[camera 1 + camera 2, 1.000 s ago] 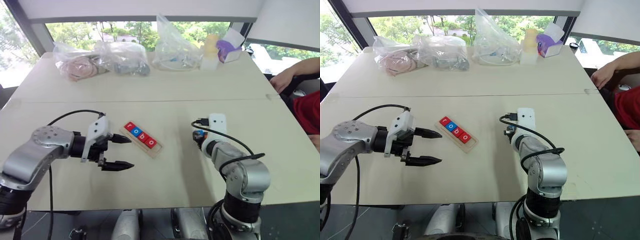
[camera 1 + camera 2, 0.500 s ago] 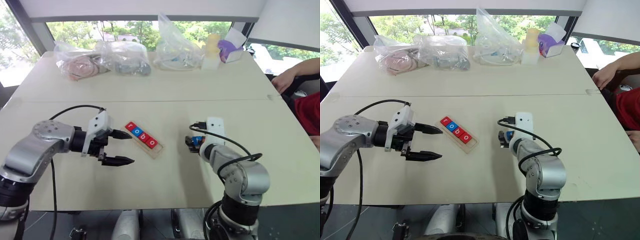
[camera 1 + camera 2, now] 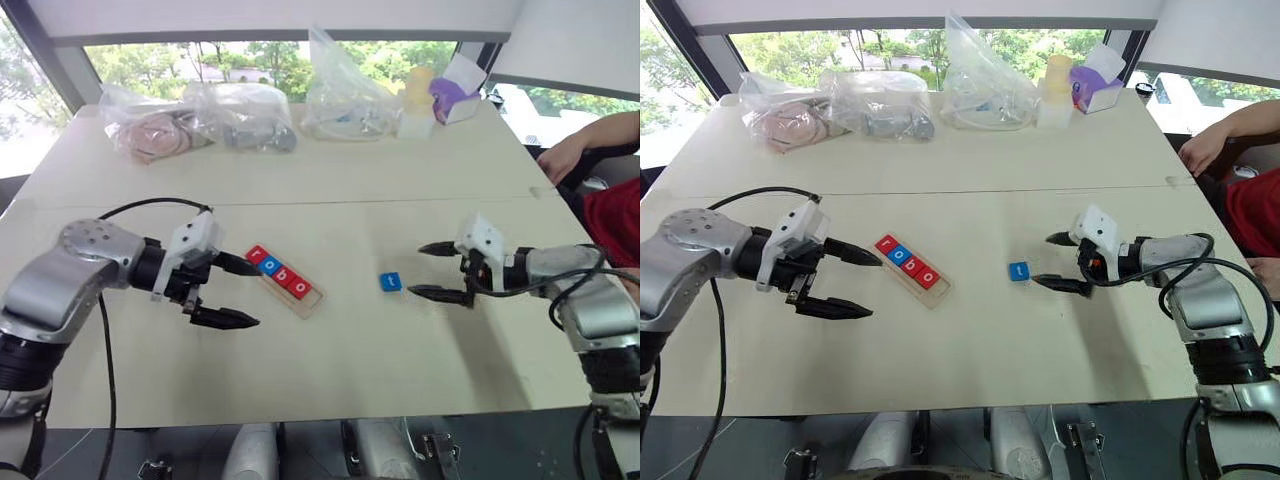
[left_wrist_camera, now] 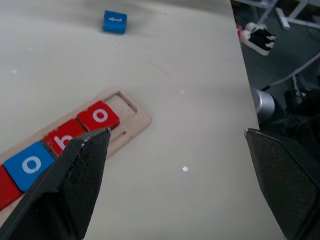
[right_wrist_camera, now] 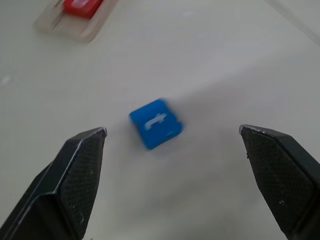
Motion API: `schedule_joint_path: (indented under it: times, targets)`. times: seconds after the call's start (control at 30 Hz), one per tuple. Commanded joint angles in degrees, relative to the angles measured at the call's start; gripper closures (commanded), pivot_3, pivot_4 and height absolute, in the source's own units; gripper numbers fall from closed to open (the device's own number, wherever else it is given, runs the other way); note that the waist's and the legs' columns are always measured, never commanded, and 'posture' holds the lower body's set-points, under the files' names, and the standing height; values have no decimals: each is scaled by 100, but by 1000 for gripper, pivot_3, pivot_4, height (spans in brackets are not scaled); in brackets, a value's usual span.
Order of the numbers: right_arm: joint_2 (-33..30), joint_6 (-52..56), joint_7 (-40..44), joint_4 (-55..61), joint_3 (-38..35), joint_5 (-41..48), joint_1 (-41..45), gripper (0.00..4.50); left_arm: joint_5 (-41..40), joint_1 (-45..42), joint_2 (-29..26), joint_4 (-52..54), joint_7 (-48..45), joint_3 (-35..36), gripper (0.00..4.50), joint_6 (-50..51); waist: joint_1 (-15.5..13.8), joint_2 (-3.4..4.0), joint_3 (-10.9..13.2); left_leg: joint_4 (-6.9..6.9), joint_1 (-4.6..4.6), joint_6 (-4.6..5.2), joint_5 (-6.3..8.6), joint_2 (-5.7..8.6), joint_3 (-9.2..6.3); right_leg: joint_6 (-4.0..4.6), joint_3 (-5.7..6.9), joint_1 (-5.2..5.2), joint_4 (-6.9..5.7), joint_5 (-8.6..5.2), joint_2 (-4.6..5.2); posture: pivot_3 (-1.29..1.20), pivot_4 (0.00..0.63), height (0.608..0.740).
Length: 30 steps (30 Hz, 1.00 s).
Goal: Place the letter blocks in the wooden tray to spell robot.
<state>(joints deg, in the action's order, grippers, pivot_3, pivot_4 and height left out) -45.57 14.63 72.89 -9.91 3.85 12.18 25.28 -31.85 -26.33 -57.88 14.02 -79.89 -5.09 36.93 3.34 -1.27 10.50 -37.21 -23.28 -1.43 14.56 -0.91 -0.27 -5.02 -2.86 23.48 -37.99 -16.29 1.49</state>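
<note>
My right gripper's fingers stop short of the block, so it is too early to close. The gripper should move down about 3 cm and about 3 cm toward the blue t block point(image 3: 390, 282) point(image 5: 155, 123) first.
The wooden tray point(image 3: 313, 298) lies slantwise left of the table's middle. It holds a row of letter blocks: red r point(image 3: 258, 254), blue o point(image 3: 272, 265), red b point(image 3: 287, 277) and red o point(image 3: 301, 288); the slot at its near end is bare. A blue t block point(image 3: 390, 282) lies loose on the table to the tray's right. My right gripper point(image 3: 415, 269) is open just right of the t block, pointing at it without touching. My left gripper point(image 3: 256, 295) is open at the tray's left, holding nothing. In the left wrist view the tray's bare end point(image 4: 135, 112) and the t block point(image 4: 115, 22) appear.
Several clear plastic bags point(image 3: 250, 115) line the table's far edge, with a yellow container point(image 3: 420, 100) and a purple-and-white box point(image 3: 455, 92) beside them. A person's arm point(image 3: 590, 145) rests at the far right edge.
My right gripper opened, let go of the blue t block and swung out to the right; the block now lies on the table. My left gripper stayed put.
</note>
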Motion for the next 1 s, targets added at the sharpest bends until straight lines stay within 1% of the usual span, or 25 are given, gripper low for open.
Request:
schedule_joint_path:
  times: [0.03,0.13,0.23,0.4,0.5,0.67,0.7,0.73,0.83,0.87,0.93,1.0]
  targets:
    - [176,-966,507,-877,370,-261,457,77,-76,229,-251,354,-29,267,0,33,27,0,0,-1,0,0,0,-2,-1,0,-1,0,-1,0,0,0,150,735]
    - [360,-1560,644,-1680,636,-542,781,77,-158,499,-406,528,72,498,0,133,7,-1,1,-2,0,-1,0,-1,-4,0,-1,-1,-3,0,4,0,150,735]
    - [519,-1974,699,-2431,749,-715,1114,77,-254,720,-505,690,178,726,0,250,-9,0,1,-4,-1,-1,-1,0,-4,0,-1,-1,-3,1,8,0,150,735]
    - [693,-2484,760,-3251,803,-878,1433,77,-361,883,-558,819,313,891,0,364,-34,0,1,-9,13,-3,-2,0,-4,2,-1,-14,-5,1,10,0,150,735]
    - [821,-2577,811,-3470,798,-866,1555,857,-353,895,-539,817,364,858,0,364,-26,0,1,-8,32,-3,-2,0,-1,3,-1,-32,-5,2,10,0,150,735]
    - [886,-2518,781,-3472,763,-851,1516,3355,-284,835,-512,654,358,784,0,286,-23,0,1,3,84,-4,-2,-1,1,6,-3,-78,-4,0,10,0,150,735]
    - [878,-2397,734,-3382,727,-817,1488,3408,-261,826,-509,607,351,774,0,259,-23,0,1,3,85,-4,-2,-1,0,7,-3,-79,-4,0,10,0,150,735]
    - [871,-2164,694,-3195,659,-721,1441,3408,-238,823,-507,566,356,769,0,236,-25,0,1,3,85,-4,-2,-1,0,6,-3,-79,-4,0,10,0,150,735]
    - [917,-653,133,-1675,335,-275,1092,3408,-67,851,-525,381,406,762,0,60,-53,1,1,3,84,-4,-2,-2,-1,6,-4,-77,-5,1,13,0,150,735]
    - [927,-63,-33,-1084,257,-102,955,3408,-19,858,-530,330,414,756,0,4,-63,2,2,5,82,-4,-2,-2,0,6,-6,-73,-6,0,15,0,150,735]
    - [950,1404,-738,595,299,-122,566,3408,116,853,-522,156,435,726,0,-141,-86,5,4,10,75,-4,-2,-2,-1,7,-7,-62,-10,0,17,0,150,735]
    - [1067,2542,-1377,1777,314,-83,307,3408,213,826,-486,47,460,683,0,-239,-95,5,3,13,66,-4,-1,-3,-6,9,-7,-51,-13,-1,18,0,150,735]
